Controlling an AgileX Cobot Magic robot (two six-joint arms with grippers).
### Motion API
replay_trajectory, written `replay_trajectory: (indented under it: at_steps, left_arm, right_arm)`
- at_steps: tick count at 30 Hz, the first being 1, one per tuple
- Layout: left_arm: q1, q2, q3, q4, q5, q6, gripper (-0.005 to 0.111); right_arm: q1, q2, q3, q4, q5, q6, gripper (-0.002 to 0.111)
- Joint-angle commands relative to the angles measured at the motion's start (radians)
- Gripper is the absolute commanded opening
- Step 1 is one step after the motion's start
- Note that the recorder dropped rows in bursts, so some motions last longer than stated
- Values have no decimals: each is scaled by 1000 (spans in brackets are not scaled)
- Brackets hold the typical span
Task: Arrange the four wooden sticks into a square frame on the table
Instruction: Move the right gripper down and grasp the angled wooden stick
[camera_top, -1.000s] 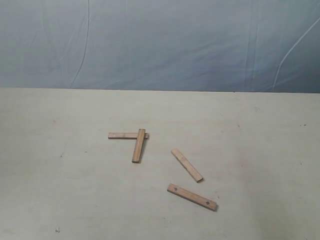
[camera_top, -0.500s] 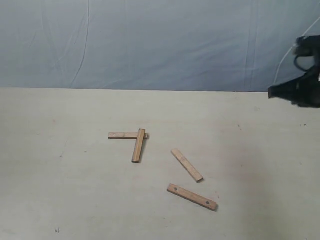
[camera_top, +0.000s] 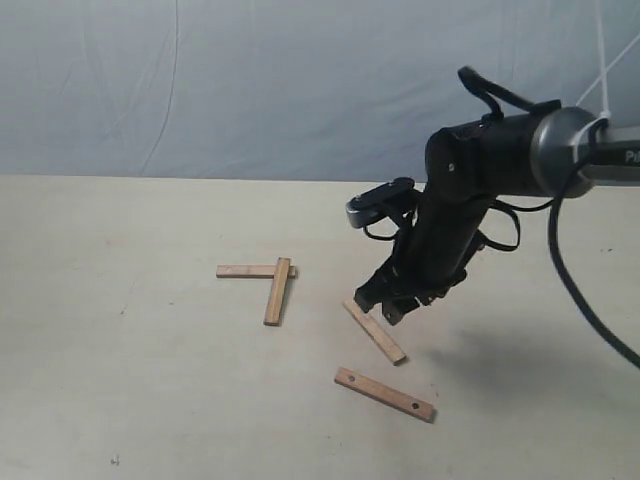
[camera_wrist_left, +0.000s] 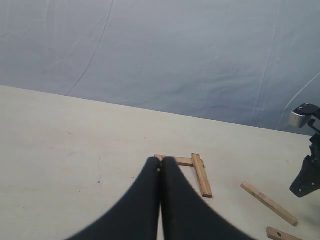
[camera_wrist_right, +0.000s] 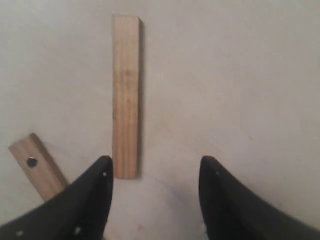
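Note:
My right gripper grabs the slanted plain stick by its middle (camera_top: 375, 331) (camera_wrist_right: 126, 97) next, to add a side to the two overlapping sticks.
Four wooden sticks lie on the table (camera_top: 120, 380). A level stick (camera_top: 243, 271) and an upright one (camera_top: 278, 291) overlap in an L at centre left. To their right lie a slanted plain stick (camera_top: 377, 333) and a stick with two dark holes (camera_top: 385, 394). My right gripper (camera_top: 378, 308) hovers open just above the upper end of the slanted stick (camera_wrist_right: 126, 95); that stick's end sits beside one fingertip (camera_wrist_right: 104, 165), and the holed stick (camera_wrist_right: 37, 165) shows at the edge. My left gripper (camera_wrist_left: 161, 161) is shut on nothing, well short of the L pair (camera_wrist_left: 202, 175), and is outside the exterior view.
A blue-grey fabric backdrop (camera_top: 300, 90) hangs behind the table's far edge. The right arm (camera_top: 500, 160) and its cables reach in from the upper right, above the right half of the table. Its dark gripper body (camera_wrist_left: 306, 175) shows in the left wrist view.
The right arm has swept in from the right edge to the middle and come down over the slanted stick. No stick has moved.

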Motion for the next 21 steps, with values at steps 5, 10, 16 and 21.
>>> replay_trajectory:
  at_steps: [5, 10, 16, 21]
  left_arm:
    - [-4, -6, 2, -2, 1, 2, 0]
    - [-4, -6, 2, -2, 1, 2, 0]
    - [-4, -6, 2, -2, 1, 2, 0]
    - [-4, -6, 2, -2, 1, 2, 0]
  right_arm:
    - [15, 118, -101, 27, -10, -12, 51]
    - [34, 169, -114, 27, -21, 25, 51]
    - [41, 192, -114, 23, -37, 49, 50]
    - [41, 198, -114, 23, -37, 95, 16]
